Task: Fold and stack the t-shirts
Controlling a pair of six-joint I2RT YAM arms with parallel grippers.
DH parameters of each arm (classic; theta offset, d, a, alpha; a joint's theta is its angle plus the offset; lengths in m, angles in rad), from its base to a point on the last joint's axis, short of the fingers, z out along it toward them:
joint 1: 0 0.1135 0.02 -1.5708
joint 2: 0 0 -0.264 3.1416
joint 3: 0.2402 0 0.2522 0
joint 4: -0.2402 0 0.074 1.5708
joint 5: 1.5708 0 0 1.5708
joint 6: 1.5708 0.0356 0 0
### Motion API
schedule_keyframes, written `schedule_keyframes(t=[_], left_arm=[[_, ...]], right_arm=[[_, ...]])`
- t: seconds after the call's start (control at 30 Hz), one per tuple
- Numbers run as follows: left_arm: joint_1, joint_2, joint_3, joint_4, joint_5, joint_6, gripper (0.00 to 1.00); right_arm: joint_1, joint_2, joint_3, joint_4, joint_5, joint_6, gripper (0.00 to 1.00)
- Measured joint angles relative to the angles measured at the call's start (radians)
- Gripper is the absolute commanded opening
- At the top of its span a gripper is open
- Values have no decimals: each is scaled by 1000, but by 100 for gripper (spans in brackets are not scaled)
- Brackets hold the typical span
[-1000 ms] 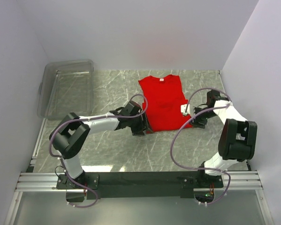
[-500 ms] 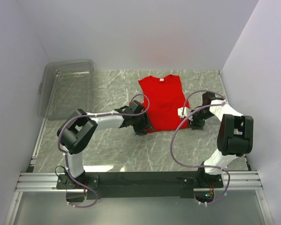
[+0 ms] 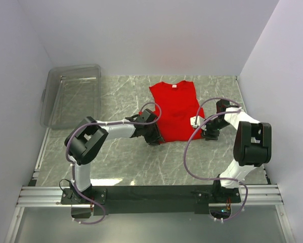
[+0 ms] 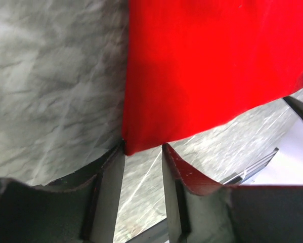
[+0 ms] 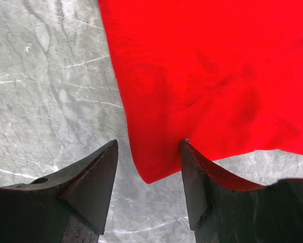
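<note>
I need to close my right gripper on the t-shirt's near corner now, because the corner is between its open fingers and reaches past both of them.
The red t-shirt (image 3: 176,109) lies flat on the marble table, spread out open with its collar and white label (image 3: 174,86) at the far end. My left gripper (image 3: 158,137) sits at the shirt's near left corner. In the left wrist view the t-shirt (image 4: 207,61) ends in a corner right at the tips of the left gripper (image 4: 143,148), whose jaws stand a little apart. My right gripper (image 3: 205,132) is at the near right corner. There the t-shirt (image 5: 217,76) pokes its corner between the wide-open jaws of the right gripper (image 5: 148,144).
A clear plastic bin (image 3: 73,96) stands at the far left of the table against the left wall. White walls close the table in at the back and on the right. The metal rail with both arm bases (image 3: 151,195) runs along the near edge.
The left arm's elbow has swung right and its jaws have narrowed at the shirt's corner. The right gripper has edged left toward its corner. The shirt has not moved.
</note>
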Motion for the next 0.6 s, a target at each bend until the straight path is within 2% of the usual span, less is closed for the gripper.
schedule_keyframes(t=[0.17, 0.27, 0.3, 0.47, 0.6], left_arm=[[0, 24, 24, 10, -3, -15, 38], [-2, 26, 24, 14, -10, -18, 31], [-2, 26, 24, 14, -11, -18, 24], [-2, 31, 23, 17, -26, -15, 2], [-3, 28, 15, 35, -27, -14, 1]], right_arm=[[0, 0, 0, -1, -5, -10, 59], [0, 3, 1, -2, -7, -13, 57], [0, 5, 2, -2, -7, -14, 56], [0, 29, 26, -10, -7, -14, 45], [0, 40, 34, -13, -7, -14, 35]])
